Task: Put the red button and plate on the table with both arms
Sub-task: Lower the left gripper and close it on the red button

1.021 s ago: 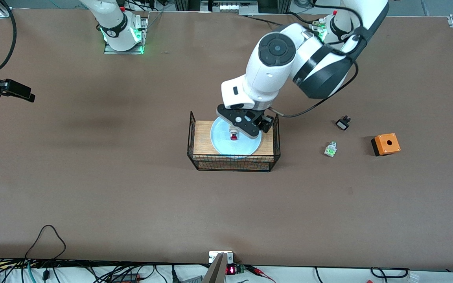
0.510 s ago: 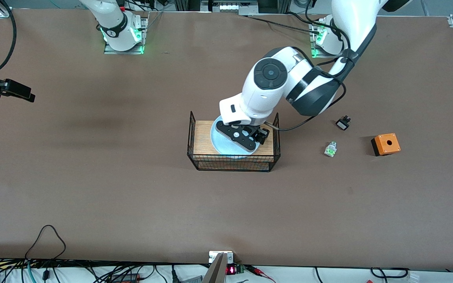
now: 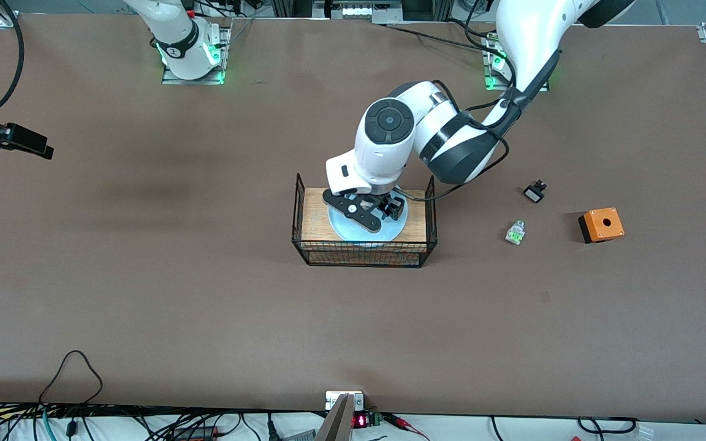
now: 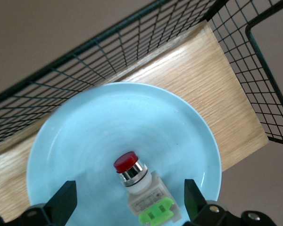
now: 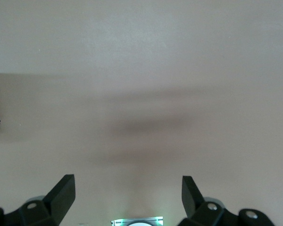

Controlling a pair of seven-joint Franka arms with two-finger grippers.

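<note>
The red button has to be placed, so my left gripper needs to grab its whitish body (image 4: 149,197) next.
A light blue plate (image 3: 398,229) (image 4: 85,141) lies on the wooden board of a wire-mesh basket (image 3: 365,254) at the middle of the brown table (image 3: 206,318). The red button (image 4: 140,190) lies on its side on the plate, with a red cap, a whitish body and a green block. My left gripper (image 3: 366,212) (image 4: 127,203) hangs low over the plate, open, one finger on each side of the button without touching it. The hand hides the button in the front view. My right gripper (image 5: 127,197) is open and empty, held over bare table near its base.
Toward the left arm's end of the table lie a small white-green part (image 3: 515,233), a small black part (image 3: 534,192) and an orange box with a hole (image 3: 601,224). The basket's mesh walls (image 4: 108,52) rise around the plate. A black mounted device (image 3: 10,138) juts in at the right arm's end.
My left arm has come down and shifted toward the right arm's end over the plate, and its hand now covers the button in the front view. Both grippers stayed open.
</note>
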